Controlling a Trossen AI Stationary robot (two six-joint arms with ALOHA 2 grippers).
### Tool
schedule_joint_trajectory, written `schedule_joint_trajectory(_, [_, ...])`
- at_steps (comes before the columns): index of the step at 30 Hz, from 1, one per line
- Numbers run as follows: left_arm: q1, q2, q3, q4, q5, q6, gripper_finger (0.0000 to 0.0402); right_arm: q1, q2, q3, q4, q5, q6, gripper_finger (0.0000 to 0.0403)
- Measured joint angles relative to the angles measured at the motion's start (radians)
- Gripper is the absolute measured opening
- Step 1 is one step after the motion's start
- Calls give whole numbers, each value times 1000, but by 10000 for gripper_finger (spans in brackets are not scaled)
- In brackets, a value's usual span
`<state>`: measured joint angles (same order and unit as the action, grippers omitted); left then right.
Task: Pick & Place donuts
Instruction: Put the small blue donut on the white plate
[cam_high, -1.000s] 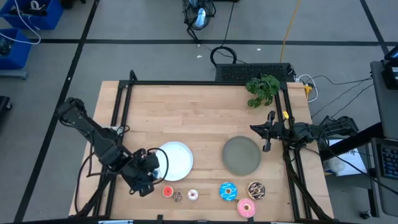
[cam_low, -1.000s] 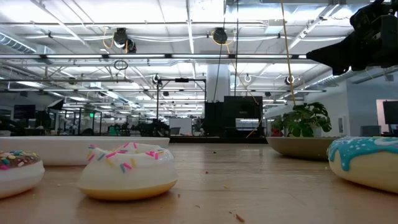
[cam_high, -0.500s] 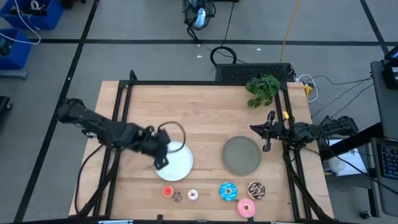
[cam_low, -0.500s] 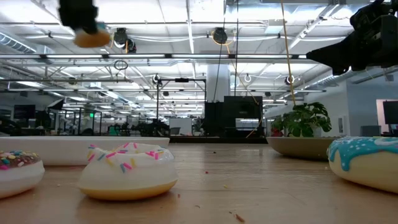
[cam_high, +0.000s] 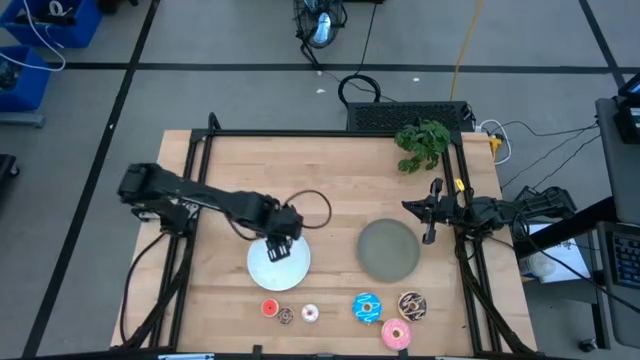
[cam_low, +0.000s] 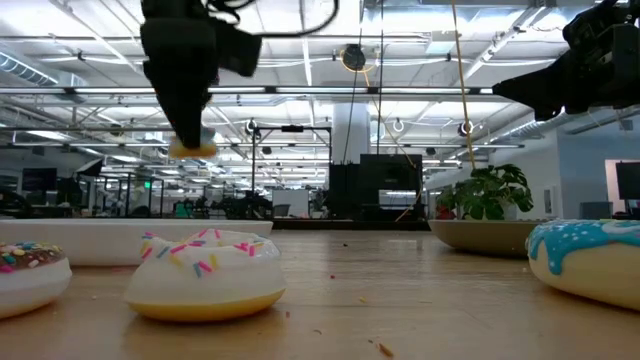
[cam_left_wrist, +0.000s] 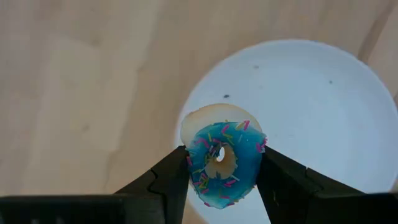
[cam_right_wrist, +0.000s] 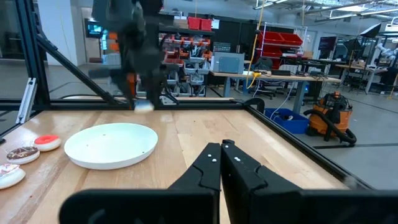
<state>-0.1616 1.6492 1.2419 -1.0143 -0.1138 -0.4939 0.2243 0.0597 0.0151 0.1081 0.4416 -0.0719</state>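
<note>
I need to keep holding the tiny blue donut (cam_left_wrist: 224, 163) with my left gripper. It is high above the white plate (cam_left_wrist: 305, 106) in the left wrist view, so I should lower it about 8 cm first, then let go.
My left gripper (cam_high: 280, 245) hangs over the white plate (cam_high: 290, 270), shut on the tiny blue donut (cam_left_wrist: 224, 165) and well above the plate's rim (cam_low: 100, 240). The tiny red (cam_high: 269, 308), brown (cam_high: 286, 316) and whitish (cam_high: 310, 314) donuts lie flat on the table by the near edge. The larger blue (cam_high: 367, 307), chocolate-brown (cam_high: 412, 305) and pink (cam_high: 396, 334) donuts lie to their right. My right gripper (cam_right_wrist: 222, 149) is shut and waits at the table's right edge, beside the grey plate (cam_high: 389, 250). My left gripper pinches the tiny blue donut between its two fingers (cam_left_wrist: 176, 177), one on each side of the ring's outer edge (cam_left_wrist: 191, 163). The fingers come from above, pointing down. The donut sits at the fingertips (cam_low: 193, 148), lifted clear above the white plate, icing side facing the wrist.
A green plant (cam_high: 422, 142) stands at the far right corner. A black frame (cam_high: 200, 160) runs along the table's left, far and right edges. Bare wood lies between the two plates and across the far half of the table.
My left gripper has come from high above the near edge left of the tiny red donut, carrying the tiny blue donut. It has swung right and toward the far edge to above the white plate, then come down somewhat. The other donuts and my right arm have stayed still.
</note>
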Motion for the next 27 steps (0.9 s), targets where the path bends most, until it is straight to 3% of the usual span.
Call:
schedule_joint_trajectory(9, [-2,150,0,56,54,101,175,0,0,0,0,0,0,0])
schedule_joint_trajectory(20, [-6,163,-1,134,106,101,175,0,0,0,0,0,0,0])
schedule_joint_trajectory(27, [-27,178,-1,136,71,103,175,0,0,0,0,0,7,0])
